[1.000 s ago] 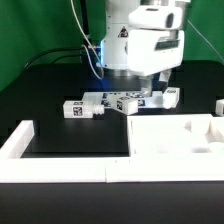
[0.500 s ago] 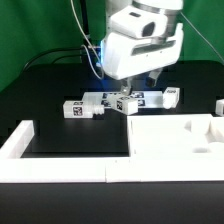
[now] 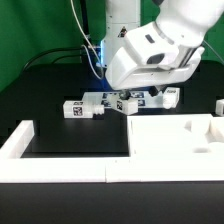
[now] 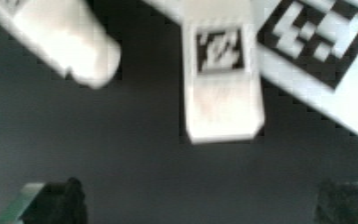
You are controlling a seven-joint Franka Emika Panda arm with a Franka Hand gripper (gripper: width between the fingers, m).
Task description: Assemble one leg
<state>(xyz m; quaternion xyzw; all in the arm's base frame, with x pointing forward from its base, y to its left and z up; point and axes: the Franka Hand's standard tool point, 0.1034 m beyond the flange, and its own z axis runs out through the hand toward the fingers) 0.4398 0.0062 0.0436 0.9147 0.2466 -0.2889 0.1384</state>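
Note:
Bare table shows in the wrist view between my gripper's fingers and the white leg's near end (image 4: 224,126), so closing now would miss it. My gripper should move down about 3 cm and about 3 cm toward the leg first, then close on it.
Several white legs with black-and-white tags lie in a row on the black table: one (image 3: 75,108) at the exterior view's left, one (image 3: 96,102) beside it, one (image 3: 126,103) under the hand, one (image 3: 166,97) further right. The white hand (image 3: 150,55) hangs tilted over the middle of the row and its dark fingertips show below it. In the wrist view my gripper (image 4: 201,204) is open and empty, its dark fingertips (image 4: 55,200) wide apart. A leg (image 4: 224,80) lies lengthwise ahead of it, apart from the jaws. A second leg (image 4: 69,40) lies beside that one.
The large flat white panel with raised rims (image 3: 170,150) lies in front at the exterior view's right. A white rim piece (image 3: 20,140) stands at the front left. A small white part (image 3: 219,105) sits at the right edge. A big tag on white (image 4: 327,30) shows beside the leg.
The hand has swung from upright to tilted, its body leaning toward the exterior view's right, above the same legs. The legs have not moved.

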